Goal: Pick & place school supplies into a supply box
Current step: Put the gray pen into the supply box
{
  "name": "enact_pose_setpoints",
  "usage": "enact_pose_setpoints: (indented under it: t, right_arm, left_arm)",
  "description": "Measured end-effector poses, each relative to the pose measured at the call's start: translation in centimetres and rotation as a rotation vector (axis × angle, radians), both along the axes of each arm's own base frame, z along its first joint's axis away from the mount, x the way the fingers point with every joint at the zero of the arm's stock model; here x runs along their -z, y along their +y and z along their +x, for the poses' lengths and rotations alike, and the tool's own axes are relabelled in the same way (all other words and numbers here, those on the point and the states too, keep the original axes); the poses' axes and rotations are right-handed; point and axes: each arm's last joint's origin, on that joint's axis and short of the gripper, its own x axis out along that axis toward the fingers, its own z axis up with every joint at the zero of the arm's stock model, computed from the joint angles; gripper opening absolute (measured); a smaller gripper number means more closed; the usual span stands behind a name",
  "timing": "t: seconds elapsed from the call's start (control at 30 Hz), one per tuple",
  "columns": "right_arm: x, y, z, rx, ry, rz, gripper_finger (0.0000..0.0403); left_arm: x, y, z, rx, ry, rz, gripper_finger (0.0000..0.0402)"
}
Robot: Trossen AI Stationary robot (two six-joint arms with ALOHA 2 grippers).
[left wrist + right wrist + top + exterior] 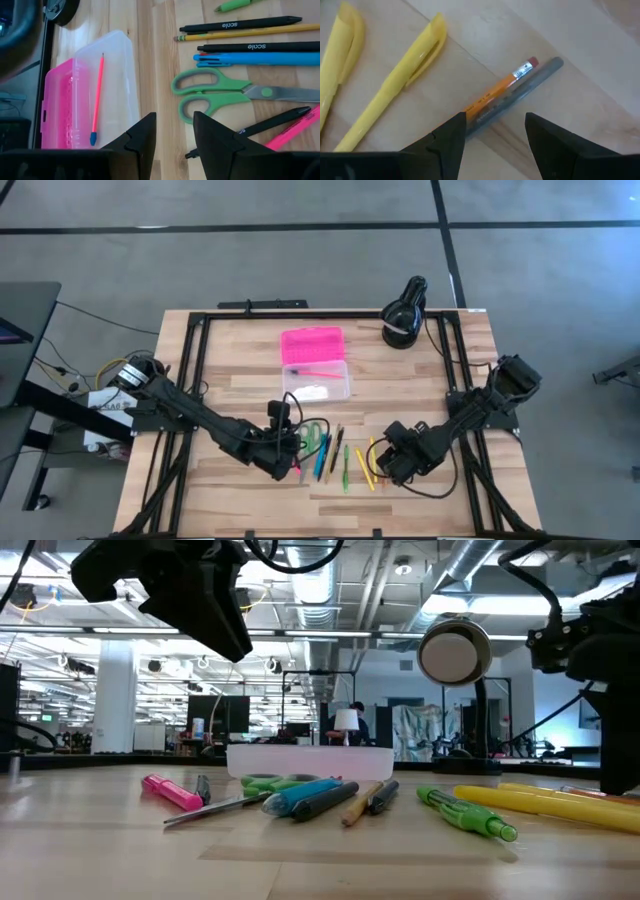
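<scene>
I will pack the supply box, so next I will grab the grey pen by the middle of its body [506, 102] with my right gripper.
The supply box stands open at the table's middle, with its pink lid [312, 343] laid back and its clear base [320, 380] holding a pink pencil [97, 97]. Pens and pencils lie in a row on the table near the front edge [335, 455]. Among them are green-handled scissors [210, 92], a blue pen [250, 59], black pens [235, 24] and a pink highlighter [170, 792]. My left gripper [175, 140] hangs open just short of the scissors' handles, empty. My right gripper [495, 145] stands open over an orange pencil [502, 85] and a grey pen [520, 90], beside two yellow pens [400, 80].
A black round lamp [404, 312] stands at the table's far right; its head shows in the low view [455, 652]. Black rails [190, 370] run along the table's left and right sides. Bare wood lies between the box and the row of supplies.
</scene>
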Motion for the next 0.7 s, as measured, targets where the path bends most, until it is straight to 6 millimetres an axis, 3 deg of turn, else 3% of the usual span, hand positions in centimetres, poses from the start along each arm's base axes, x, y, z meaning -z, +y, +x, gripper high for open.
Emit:
enact_pose_setpoints:
  t: [0.5, 0.7]
  right_arm:
    - [0.14, 0.21, -0.51, 0.026, 0.082, 0.070, 0.0199]
    - [0.14, 0.22, -0.67, 0.047, 0.114, 0.096, 0.0170]
  left_arm:
    - [0.07, -0.08, -0.17, -0.012, 0.006, -0.005, 0.0126]
    - [0.10, -0.06, -0.20, -0.016, 0.008, -0.007, 0.0126]
